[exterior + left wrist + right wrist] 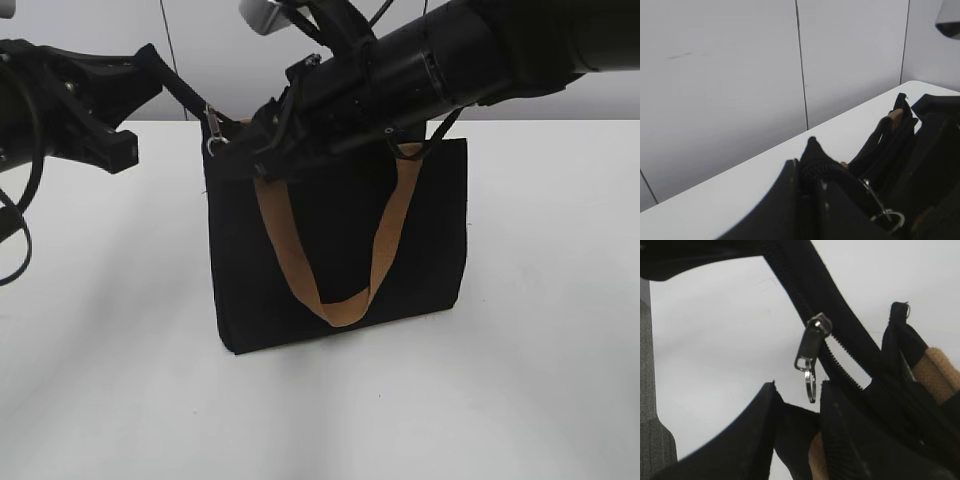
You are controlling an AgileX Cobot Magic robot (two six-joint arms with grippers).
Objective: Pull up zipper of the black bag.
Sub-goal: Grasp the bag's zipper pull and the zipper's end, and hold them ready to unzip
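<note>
The zipper of the black bag needs to be pulled up. My right gripper should grab the zipper pull tab by its ring next.
The black bag stands upright on the white table, a tan strap hanging down its front. My left gripper is shut on the black tail of the zip track at the bag's upper left corner and holds it taut; this shows in the left wrist view. The zipper, a silver slider with a tab and ring, hangs on the track just below. In the right wrist view the zipper dangles with its ring between the tips of my right gripper, which is open over the bag's top edge.
The white table surrounds the bag. A grey panelled wall stands behind. The right arm's thick black body crosses above the bag. A second tan strap hangs on the bag's far side.
</note>
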